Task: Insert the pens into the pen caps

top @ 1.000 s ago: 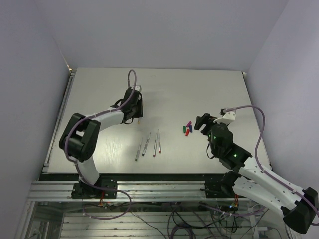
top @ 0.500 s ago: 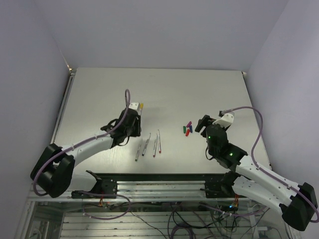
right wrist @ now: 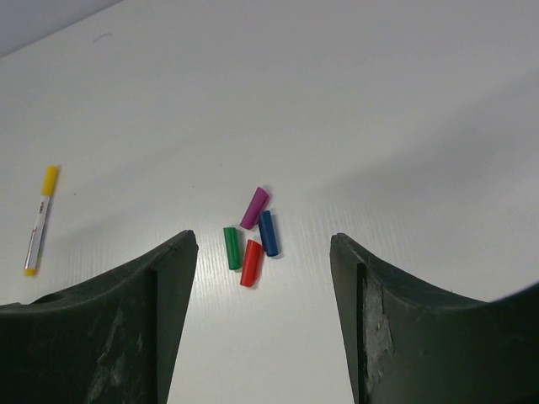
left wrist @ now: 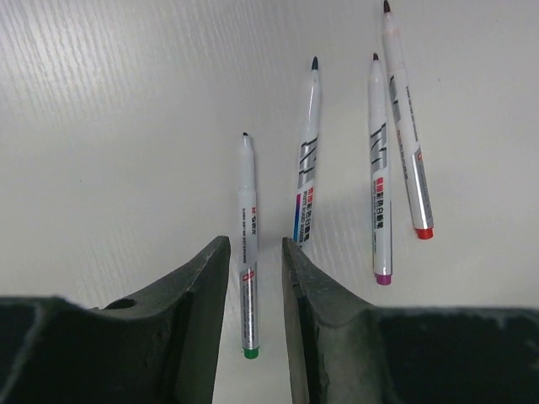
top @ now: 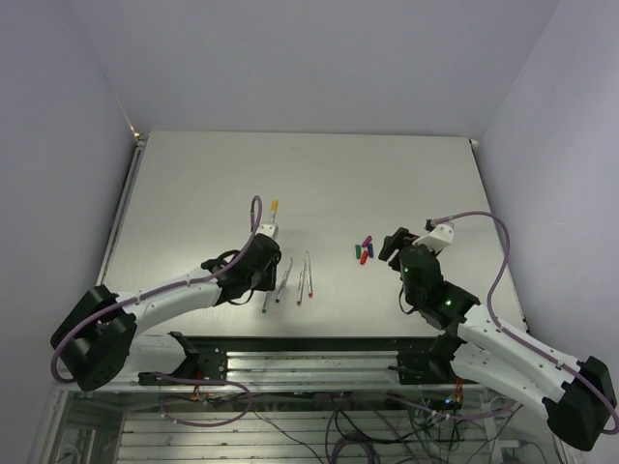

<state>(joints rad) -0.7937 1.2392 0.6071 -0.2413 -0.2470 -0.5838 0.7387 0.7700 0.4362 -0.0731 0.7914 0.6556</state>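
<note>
The left wrist view shows the green-ended pen between my fingers far below, so it is too early to close. My left gripper comes down first, then closes on the pen.
Several uncapped pens lie in a row on the table (top: 193,174). In the left wrist view they are green-ended (left wrist: 247,244), blue-ended (left wrist: 307,168), purple-ended (left wrist: 378,185) and red-ended (left wrist: 406,143). My left gripper (left wrist: 253,257) is open, its jaws standing on either side of the green-ended pen; it also shows in the top view (top: 268,274). A yellow pen (top: 274,215) with a yellow cap on it lies apart, farther back. Green (right wrist: 232,247), red (right wrist: 250,262), blue (right wrist: 268,233) and purple (right wrist: 254,208) caps lie clustered ahead of my open, empty right gripper (right wrist: 261,278).
The yellow pen also shows at the left of the right wrist view (right wrist: 40,220). The cap cluster (top: 364,249) lies just left of the right gripper (top: 392,244) in the top view. Grey walls enclose the table at the back and sides.
My left gripper has drawn back from the far middle of the table to the pen row, leaving the yellow pen lying behind. The right arm has barely moved.
</note>
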